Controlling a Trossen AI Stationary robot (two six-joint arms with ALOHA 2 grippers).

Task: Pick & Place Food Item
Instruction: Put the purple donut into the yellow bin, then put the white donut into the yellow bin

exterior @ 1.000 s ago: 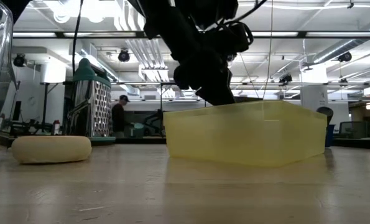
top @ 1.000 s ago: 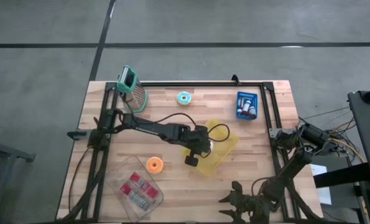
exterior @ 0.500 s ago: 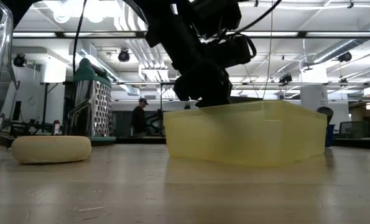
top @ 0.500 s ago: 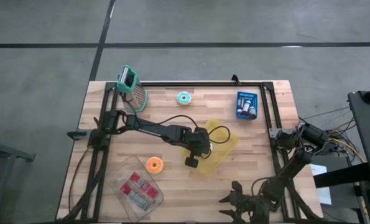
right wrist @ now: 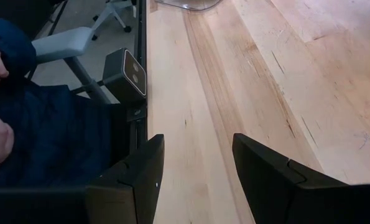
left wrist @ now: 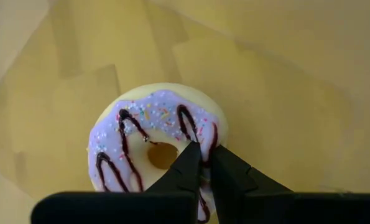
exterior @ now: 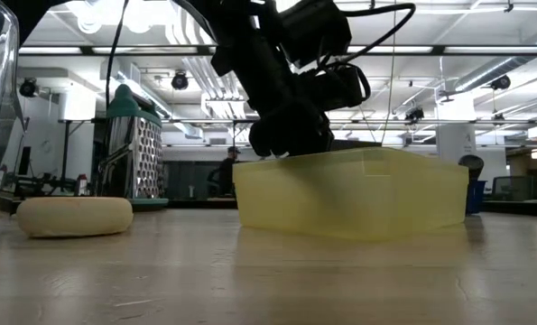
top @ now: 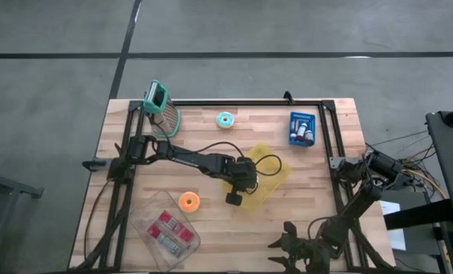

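Note:
The left gripper holds the purple doughnut (left wrist: 150, 118) low inside the yellow container (left wrist: 272, 118). It is ready to release, as the doughnut would be in place if the gripper opened now.
A doughnut (left wrist: 141, 127) with purple icing and dark drizzle sits inside the translucent yellow container (top: 270, 181) at the table's middle. My left gripper (left wrist: 203, 151) is shut on it and reaches down into the container's left end (exterior: 286, 135). In the low view the container wall hides the doughnut. My right gripper (right wrist: 197, 168) is open and empty, low over the table's near right corner (top: 287, 243). My left gripper pinches the doughnut's ring (left wrist: 204, 138) between its two fingers, on one side right beside the hole. The fingers come from above, pointing down into the container. Whether the doughnut rests on the container's floor, I cannot tell.
An orange doughnut (top: 189, 201) lies near left of the container and a teal doughnut (top: 224, 119) at the far middle. A grater (top: 159, 106) stands far left, a blue box (top: 302, 128) far right, a clear box (top: 165, 232) near left. A person's sleeve (right wrist: 23, 124) shows beyond the table edge.
My left gripper has moved down a little while staying shut on the doughnut. In the low view the yellow container's left wall has moved slightly left.

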